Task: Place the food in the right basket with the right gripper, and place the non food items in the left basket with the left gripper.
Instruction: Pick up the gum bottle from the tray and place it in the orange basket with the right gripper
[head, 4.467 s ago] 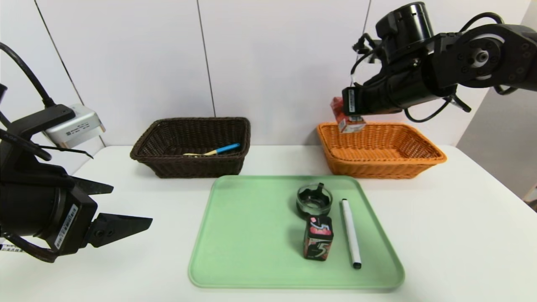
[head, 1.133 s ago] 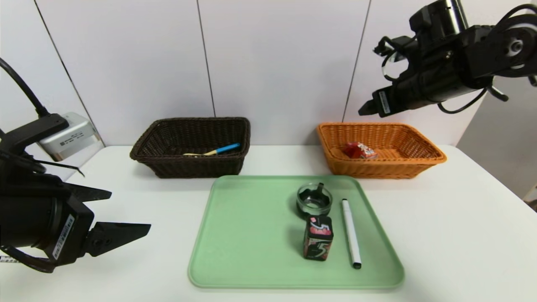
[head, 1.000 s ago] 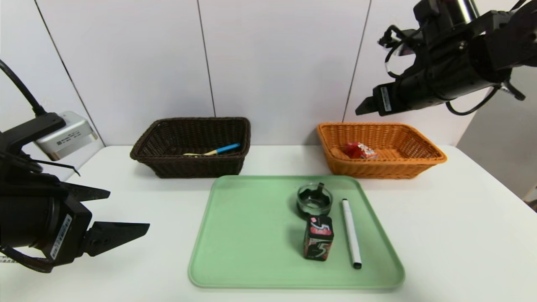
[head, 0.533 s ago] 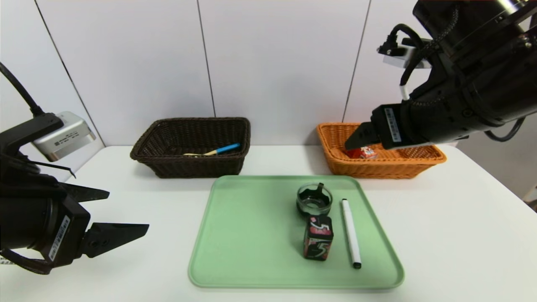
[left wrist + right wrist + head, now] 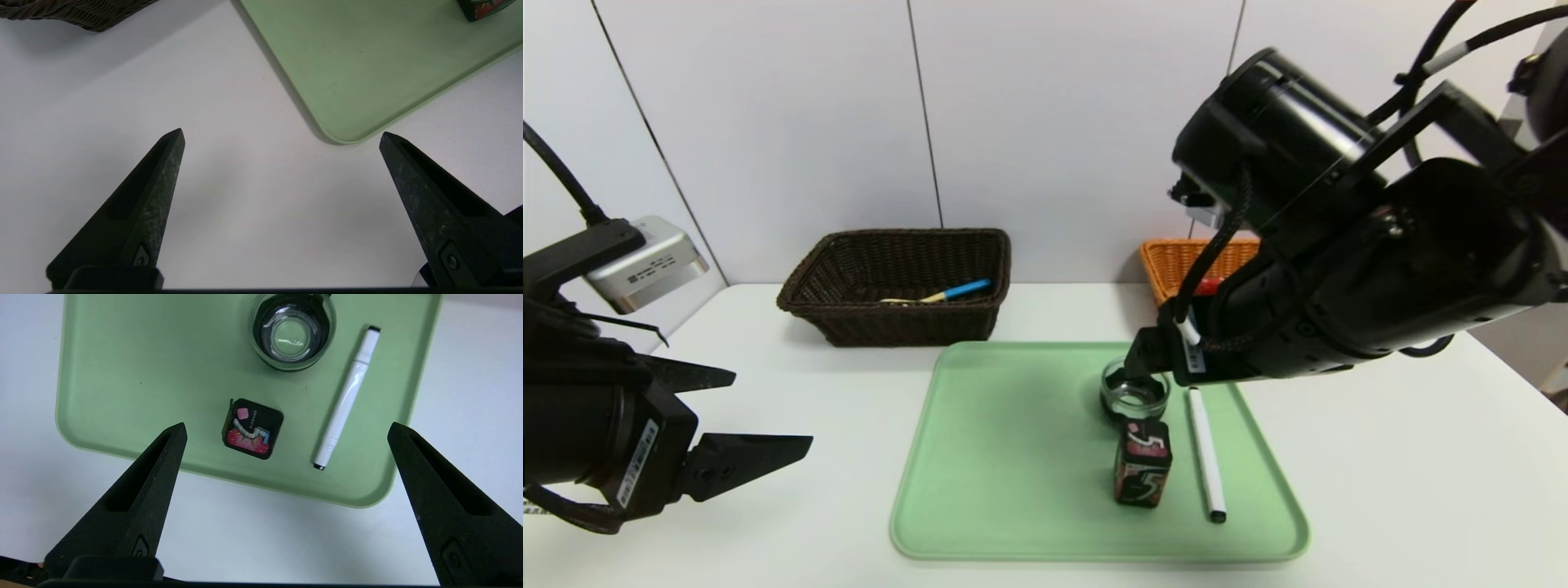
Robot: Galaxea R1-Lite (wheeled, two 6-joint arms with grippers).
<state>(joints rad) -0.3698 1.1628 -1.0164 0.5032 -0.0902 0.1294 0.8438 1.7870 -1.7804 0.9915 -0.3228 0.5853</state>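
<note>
The gum box (image 5: 1143, 464) is food that should go into the orange basket (image 5: 1176, 261), so next my right gripper should grab the box by its opposite sides.
A green tray (image 5: 1013, 457) holds a black-and-red gum box (image 5: 1143, 464), a white marker (image 5: 1205, 457) and a glass ashtray (image 5: 1135, 390). My right gripper (image 5: 1147, 363) hangs open above the tray, empty; in its wrist view the gripper (image 5: 286, 426) looks down on the gum box (image 5: 252, 428), marker (image 5: 347, 396) and ashtray (image 5: 292, 332). The right arm hides most of the orange right basket (image 5: 1176, 261); a bit of a red packet (image 5: 1209, 283) shows inside. The brown left basket (image 5: 894, 286) holds a blue-and-yellow item (image 5: 947, 292). My left gripper (image 5: 772, 408) waits open at the front left.
The white table (image 5: 1405, 457) ends at a wall behind the baskets. In the left wrist view the open left gripper (image 5: 282, 132) hovers over bare table beside the tray's corner (image 5: 367, 61), with the brown basket's edge (image 5: 73, 12) farther off.
My right arm has swung from above the orange basket toward me, over the tray. The red packet lies in the orange basket. The left arm has barely moved.
</note>
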